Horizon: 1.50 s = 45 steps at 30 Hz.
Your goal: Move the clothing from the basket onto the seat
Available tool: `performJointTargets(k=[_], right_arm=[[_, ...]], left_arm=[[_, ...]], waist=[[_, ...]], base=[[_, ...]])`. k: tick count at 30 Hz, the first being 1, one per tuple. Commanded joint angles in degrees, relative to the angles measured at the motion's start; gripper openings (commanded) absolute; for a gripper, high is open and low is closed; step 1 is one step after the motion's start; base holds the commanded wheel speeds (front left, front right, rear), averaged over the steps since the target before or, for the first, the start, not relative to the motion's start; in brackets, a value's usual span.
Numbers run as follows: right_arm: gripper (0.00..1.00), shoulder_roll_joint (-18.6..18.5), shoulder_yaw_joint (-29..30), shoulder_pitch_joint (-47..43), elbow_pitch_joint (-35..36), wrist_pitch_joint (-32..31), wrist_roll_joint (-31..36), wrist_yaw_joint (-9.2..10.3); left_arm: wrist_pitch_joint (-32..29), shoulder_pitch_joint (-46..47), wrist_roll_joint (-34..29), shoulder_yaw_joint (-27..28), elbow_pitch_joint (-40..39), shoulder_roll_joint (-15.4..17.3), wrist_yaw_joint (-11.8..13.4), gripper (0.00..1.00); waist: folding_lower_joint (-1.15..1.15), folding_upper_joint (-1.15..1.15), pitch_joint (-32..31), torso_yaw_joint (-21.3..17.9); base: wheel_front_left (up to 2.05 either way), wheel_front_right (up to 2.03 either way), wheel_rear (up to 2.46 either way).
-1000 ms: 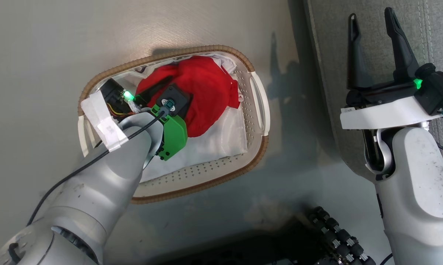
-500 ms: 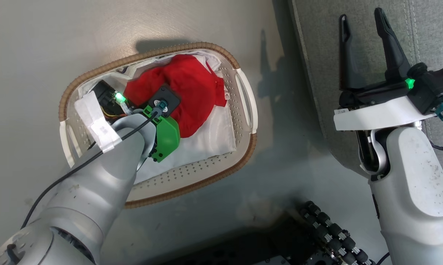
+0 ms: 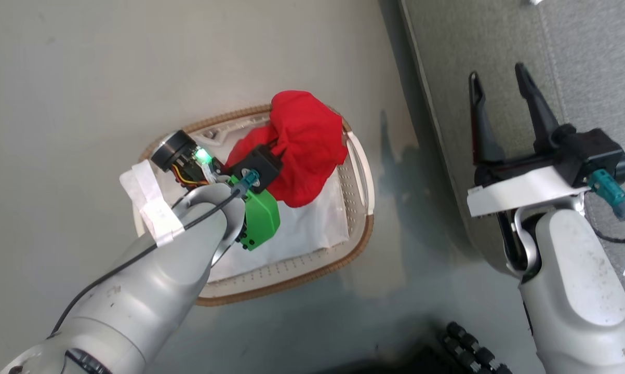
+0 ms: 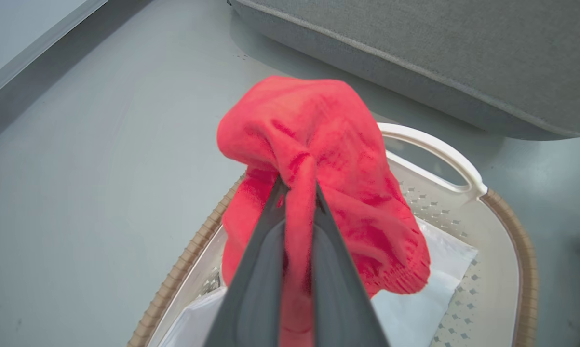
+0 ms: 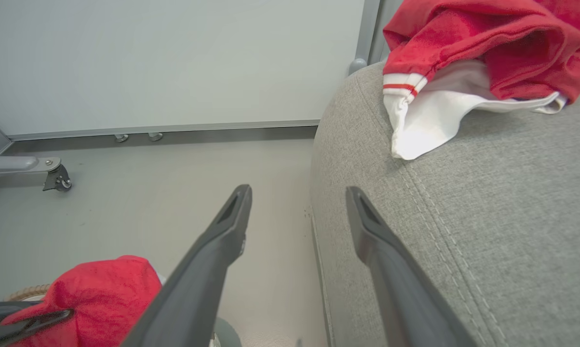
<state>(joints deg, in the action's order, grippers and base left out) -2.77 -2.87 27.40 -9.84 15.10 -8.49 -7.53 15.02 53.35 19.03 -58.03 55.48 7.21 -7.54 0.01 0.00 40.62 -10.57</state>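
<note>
I will grab the red garment by its loose hem (image 3: 336, 143) next with my right gripper, to move it from the basket onto the seat (image 3: 499, 31).
A bunched bright red garment (image 3: 307, 145) hangs above the far end of the oval basket (image 3: 291, 278), lifted off the plain white sheet (image 3: 302, 228). My left gripper (image 4: 297, 185) is shut on a fold of this garment (image 4: 318, 159), which is pinched between both fingers. My right gripper (image 3: 496, 75) stands open and holds nothing, at the edge of the grey seat (image 3: 499, 31). In the right wrist view the right gripper (image 5: 298, 193) straddles the seat's rounded edge (image 5: 487, 217). A second red garment with white striped trim (image 5: 487, 43) lies on the seat.
The basket (image 4: 511, 231) stands on the smooth grey floor (image 3: 83, 78) just left of the seat (image 4: 415, 48). My dark wheeled base (image 3: 473, 348) shows at the bottom. A grey leg with a caster (image 5: 53, 176) stands by the pale wall.
The left gripper has risen with the red garment, pulling it up off the white sheet toward the basket's far end. The head camera has shifted. The right gripper stays open.
</note>
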Motion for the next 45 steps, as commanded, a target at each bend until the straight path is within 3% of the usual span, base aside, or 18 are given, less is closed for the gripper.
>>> performJointTargets(k=[1, 11, 21, 31, 45], right_arm=[[1.0, -0.2, 0.2, -1.7, -0.7, 0.1, 0.4, 0.08], [1.0, -0.2, 1.0, -9.5, -4.7, 0.1, 2.3, 0.08], [1.0, -0.2, -2.8, -15.5, -7.1, 0.1, 1.2, 0.08], [1.0, -0.2, -6.1, -17.9, -8.0, 0.1, 1.0, 0.08], [1.0, -0.2, -7.6, -15.7, -8.2, 0.1, 2.9, 0.08]], left_arm=[[0.2, -1.2, -0.8, 0.1, -1.6, 0.7, 0.2, 0.0], [0.2, -4.0, -3.6, -0.7, -11.5, 3.2, 0.1, 0.0], [0.2, 1.3, -0.2, -3.6, -17.4, 6.6, 0.1, 0.0], [0.0, 6.7, 4.2, -4.2, -21.3, 9.1, 0.1, 0.0], [-1.2, 9.4, 6.6, -5.6, -25.5, 10.1, 0.1, 0.0]], waist=[[-0.01, 0.0, -7.3, 3.0], [-0.01, 0.0, -22.3, 6.3], [-0.01, 0.0, -33.9, 6.6], [-0.01, 0.0, -39.3, 6.5], [-0.01, 0.0, -41.3, 7.6]], base=[[0.0, 0.0, 0.0], [0.0, 0.0, 0.0], [0.0, 0.0, 0.0], [0.0, 0.0, 0.0], [0.0, 0.0, 0.0]])
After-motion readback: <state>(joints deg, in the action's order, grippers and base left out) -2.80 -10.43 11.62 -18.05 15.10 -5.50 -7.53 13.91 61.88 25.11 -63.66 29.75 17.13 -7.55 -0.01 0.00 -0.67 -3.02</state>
